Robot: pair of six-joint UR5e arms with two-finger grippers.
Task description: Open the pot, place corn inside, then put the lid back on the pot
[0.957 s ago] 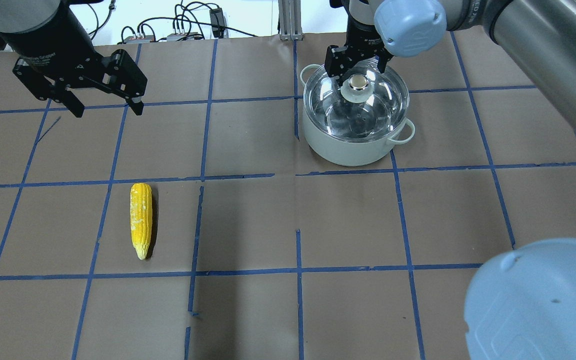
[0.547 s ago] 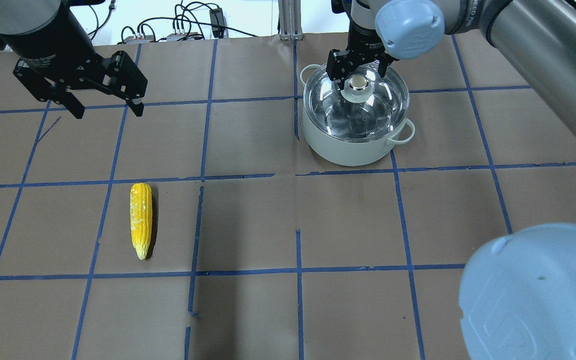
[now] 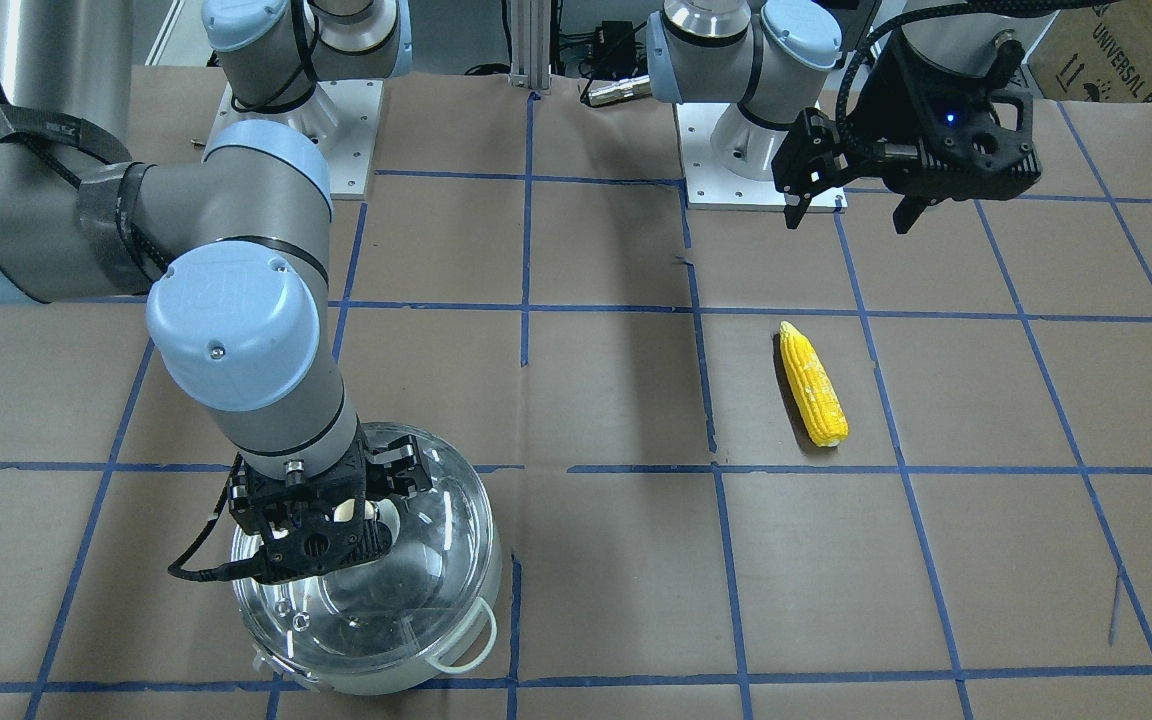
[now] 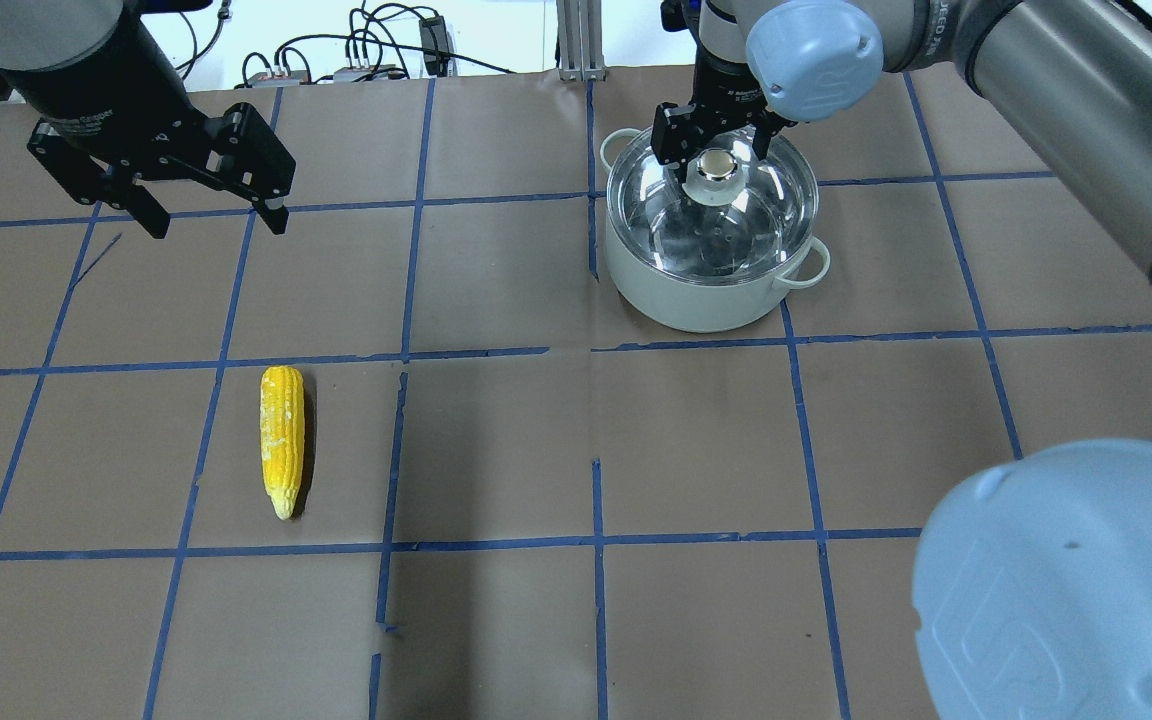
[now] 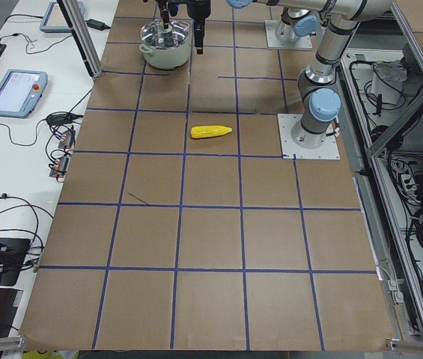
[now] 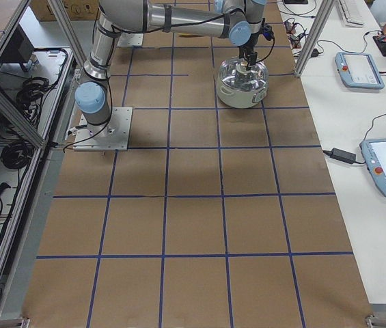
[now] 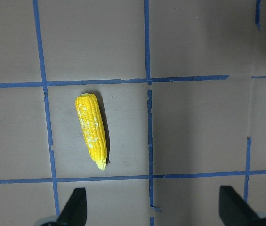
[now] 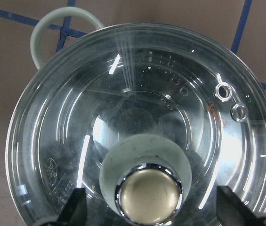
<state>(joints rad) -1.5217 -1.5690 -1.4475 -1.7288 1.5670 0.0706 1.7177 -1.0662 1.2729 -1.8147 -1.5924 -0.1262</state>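
Observation:
The glass lid is far wider than my open fingers, so my right gripper should next grab its narrow cream knob to open the pot.
The pot stands at the far right of the table with the glass lid on it. My right gripper is open and hangs just above the lid's cream knob. In the right wrist view the knob lies between the two spread fingers, apart from both. The corn lies flat on the table at the left, pointed end toward me. My left gripper is open and empty, high above the table beyond the corn. The left wrist view shows the corn below.
Brown paper with a blue tape grid covers the table. Cables and boxes lie past the far edge. My right arm's elbow fills the overhead view's lower right corner.
My right gripper has come down a little closer to the lid's knob, still open. The left arm, the corn and the pot have not moved.

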